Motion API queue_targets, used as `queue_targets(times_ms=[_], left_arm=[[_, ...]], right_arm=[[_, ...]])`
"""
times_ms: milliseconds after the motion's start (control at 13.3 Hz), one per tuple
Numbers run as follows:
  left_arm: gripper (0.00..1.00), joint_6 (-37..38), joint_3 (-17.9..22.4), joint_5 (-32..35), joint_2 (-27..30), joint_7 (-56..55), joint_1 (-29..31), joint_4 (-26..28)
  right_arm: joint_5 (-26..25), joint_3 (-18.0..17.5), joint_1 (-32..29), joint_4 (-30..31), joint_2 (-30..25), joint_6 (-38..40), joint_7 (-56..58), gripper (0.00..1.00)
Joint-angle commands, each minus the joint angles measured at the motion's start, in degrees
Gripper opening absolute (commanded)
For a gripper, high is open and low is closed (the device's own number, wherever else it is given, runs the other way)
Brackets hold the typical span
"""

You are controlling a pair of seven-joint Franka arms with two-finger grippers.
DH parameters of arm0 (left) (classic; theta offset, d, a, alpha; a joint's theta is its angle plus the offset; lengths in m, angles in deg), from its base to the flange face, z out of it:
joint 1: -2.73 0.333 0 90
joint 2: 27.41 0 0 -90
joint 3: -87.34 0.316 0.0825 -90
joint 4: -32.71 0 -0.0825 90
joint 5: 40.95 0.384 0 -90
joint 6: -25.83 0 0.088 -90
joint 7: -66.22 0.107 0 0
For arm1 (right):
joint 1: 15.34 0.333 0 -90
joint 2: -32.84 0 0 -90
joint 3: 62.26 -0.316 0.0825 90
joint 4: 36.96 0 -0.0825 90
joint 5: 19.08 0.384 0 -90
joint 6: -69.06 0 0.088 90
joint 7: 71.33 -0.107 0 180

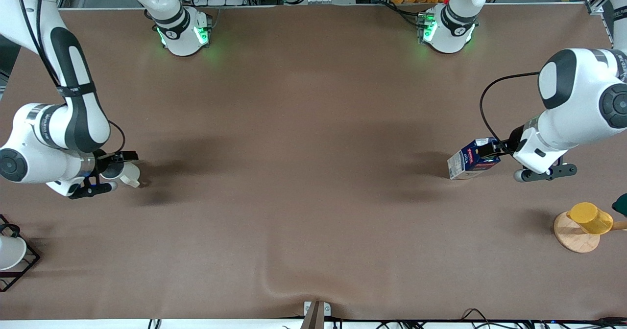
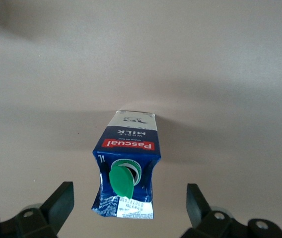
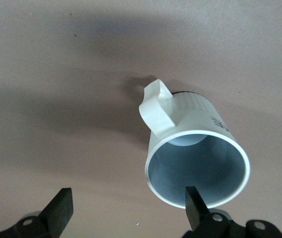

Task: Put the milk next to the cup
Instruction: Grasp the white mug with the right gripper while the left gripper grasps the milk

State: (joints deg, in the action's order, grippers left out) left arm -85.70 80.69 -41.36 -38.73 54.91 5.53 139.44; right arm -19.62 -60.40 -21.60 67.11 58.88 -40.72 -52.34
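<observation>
Next, my left gripper grabs the milk carton by the two facing sides beside the green cap (image 2: 123, 179), since the cap juts out of the carton's sloping front.
The milk (image 1: 472, 158), a dark blue and white carton with a red band and green cap, stands on the table toward the left arm's end. My left gripper (image 1: 491, 149) is open just above its top. In the left wrist view the carton (image 2: 126, 168) lies between the spread fingers (image 2: 59, 201) of the gripper (image 2: 129, 204), and neither finger touches it. The cup (image 1: 129, 174), an off-white mug with a handle, stands toward the right arm's end. My right gripper (image 1: 120, 159) is open over it. In the right wrist view the mug (image 3: 195, 158) sits beside one finger (image 3: 195, 206) of the gripper (image 3: 128, 208).
A yellow cup (image 1: 590, 217) rests on a wooden disc (image 1: 574, 236) near the left arm's end, with a dark green object (image 1: 621, 204) at the view's edge. A black wire rack (image 1: 24, 265) holding a white cup (image 1: 9, 251) stands near the right arm's end. The tablecloth has a ridge (image 1: 289, 285) at its near edge.
</observation>
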Motion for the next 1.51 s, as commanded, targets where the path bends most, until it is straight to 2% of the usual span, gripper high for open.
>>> queue_targets(times_ms=[0, 302, 377, 452, 528, 905, 1131, 1206, 1357, 1432], left_arm=[[1.00, -2.90, -0.12, 1.20, 0.16, 0.68, 0.11, 2.08], [1.00, -4.13, -0.12, 1.29, -1.16, 0.68, 0.28, 2.87], [1.00, -4.49, -0.12, 1.29, -1.25, 0.68, 0.28, 3.22], [1.00, -4.75, -0.12, 1.29, -1.42, 0.68, 0.28, 3.49], [1.00, -5.10, -0.12, 1.29, -1.51, 0.68, 0.28, 3.84], [1.00, -5.46, 0.06, 1.29, -2.22, 0.68, 0.37, 4.72], [1.00, -5.46, 0.06, 1.38, -2.31, 0.68, 0.98, 5.07], [1.00, -5.46, 0.06, 1.38, -2.31, 0.68, 1.07, 5.16], [1.00, -5.46, 0.06, 1.38, -2.39, 0.68, 1.07, 5.42], [0.94, -5.46, 0.06, 1.38, -2.48, 0.68, 1.07, 5.51]], right_arm=[[-0.95, -0.19, -0.33, 0.61, 0.67, -1.93, 0.61, 1.00], [-0.86, -0.19, -1.12, 0.61, 3.57, -4.92, 1.39, 1.00], [-0.86, -0.19, -1.12, 0.61, 3.58, -4.74, 2.62, 0.54], [-0.78, -0.19, -1.12, 0.61, 3.58, -4.83, 2.71, 0.13], [-0.78, -0.19, -1.21, 0.52, 3.58, -4.92, 2.80, 0.00], [-0.60, -0.28, -1.38, -0.01, 3.40, -4.74, 2.80, 0.00], [-0.16, -0.63, 0.02, -2.37, 2.96, -2.73, 2.46, 0.00], [0.80, -0.98, 1.33, -4.64, 2.87, 0.50, 2.19, 0.00], [6.75, -0.89, 3.71, -9.74, 3.05, 7.44, 2.19, 0.00], [9.31, -0.98, 5.54, -10.55, 3.05, 8.52, 2.19, 0.00]])
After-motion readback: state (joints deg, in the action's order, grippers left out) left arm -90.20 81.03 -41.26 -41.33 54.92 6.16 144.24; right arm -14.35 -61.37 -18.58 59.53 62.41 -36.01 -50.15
